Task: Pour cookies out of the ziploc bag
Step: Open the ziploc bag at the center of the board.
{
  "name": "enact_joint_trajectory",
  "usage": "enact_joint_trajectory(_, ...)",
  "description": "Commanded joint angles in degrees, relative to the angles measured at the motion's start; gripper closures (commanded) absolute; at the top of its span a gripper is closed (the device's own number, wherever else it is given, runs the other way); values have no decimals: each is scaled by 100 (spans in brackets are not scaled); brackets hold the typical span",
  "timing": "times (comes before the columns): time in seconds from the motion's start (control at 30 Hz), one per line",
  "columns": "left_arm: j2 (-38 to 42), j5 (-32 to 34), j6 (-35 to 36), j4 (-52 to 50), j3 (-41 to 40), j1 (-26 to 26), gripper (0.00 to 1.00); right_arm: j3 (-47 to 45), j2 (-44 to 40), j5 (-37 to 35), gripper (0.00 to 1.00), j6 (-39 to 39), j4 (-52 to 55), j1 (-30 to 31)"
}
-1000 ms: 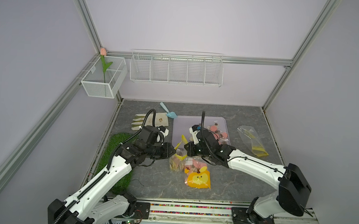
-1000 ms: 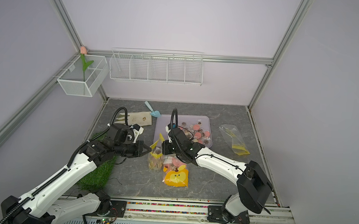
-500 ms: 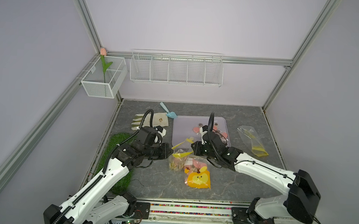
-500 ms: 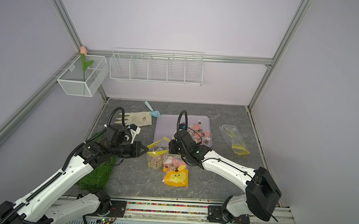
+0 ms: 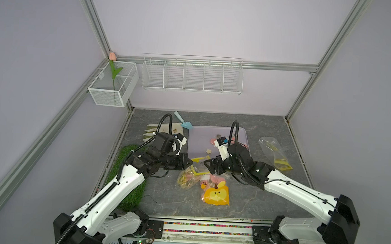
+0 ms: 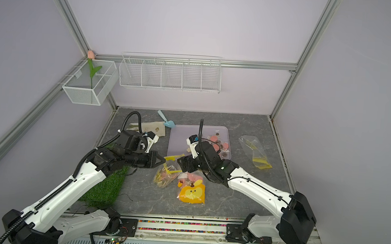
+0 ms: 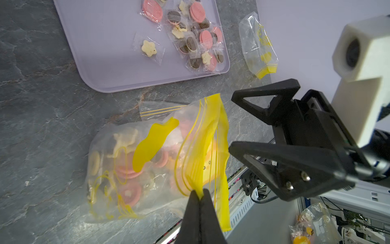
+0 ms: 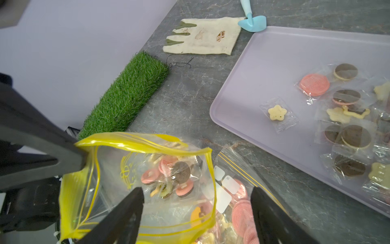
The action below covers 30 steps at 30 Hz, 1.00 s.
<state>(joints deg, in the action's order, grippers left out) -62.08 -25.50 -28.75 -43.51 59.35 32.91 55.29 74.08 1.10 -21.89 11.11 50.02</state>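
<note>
I should next grab the ziploc bag's near yellow rim with my right gripper, so the bag's opening stays open and the bag's bottom stays free to pour out cookies.
The ziploc bag (image 7: 130, 169) is clear with a yellow zip rim and rests on the grey tabletop in both top views (image 5: 187, 178) (image 6: 165, 174). My left gripper (image 7: 199, 196) is shut on one side of the yellow rim and holds the mouth up. In the right wrist view the bag's mouth (image 8: 147, 145) gapes open, with pink, cream and dark cookies (image 8: 168, 175) inside. My right gripper (image 8: 196, 194) is open, its fingers either side of the near rim without pinching it. More wrapped cookies (image 8: 346, 126) lie on the lilac tray (image 5: 200, 137).
A second bag with a large yellow-orange cartoon-face piece (image 5: 215, 194) lies just in front of the held bag. An empty bag (image 5: 273, 151) lies right of the tray. A grass mat (image 5: 128, 193) is at the left, a glove (image 5: 151, 131) and blue scoop (image 5: 185, 123) behind.
My right gripper has opened and let go of the bag's rim, drawing back a little to the right. The left gripper still pinches the other side.
</note>
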Motion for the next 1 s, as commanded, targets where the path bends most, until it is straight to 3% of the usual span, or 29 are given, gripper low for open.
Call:
enact_joint_trajectory(0.0, -70, -254, 328, 5, 279, 5, 100, -167, -301, 452, 13, 863, 67, 26)
enact_joint_trajectory(0.17, -199, -255, 529, -208, 378, 5, 100, -342, -662, 958, 13, 1350, -22, 57)
enact_joint_trajectory(0.43, -198, -266, -61, 433, 78, 3, 100, -335, -808, 1014, 22, 1768, 17, 372)
enact_joint_trajectory(0.97, -348, -527, -463, 894, -73, -3, 100, -126, 162, 756, 35, 1673, -660, 885)
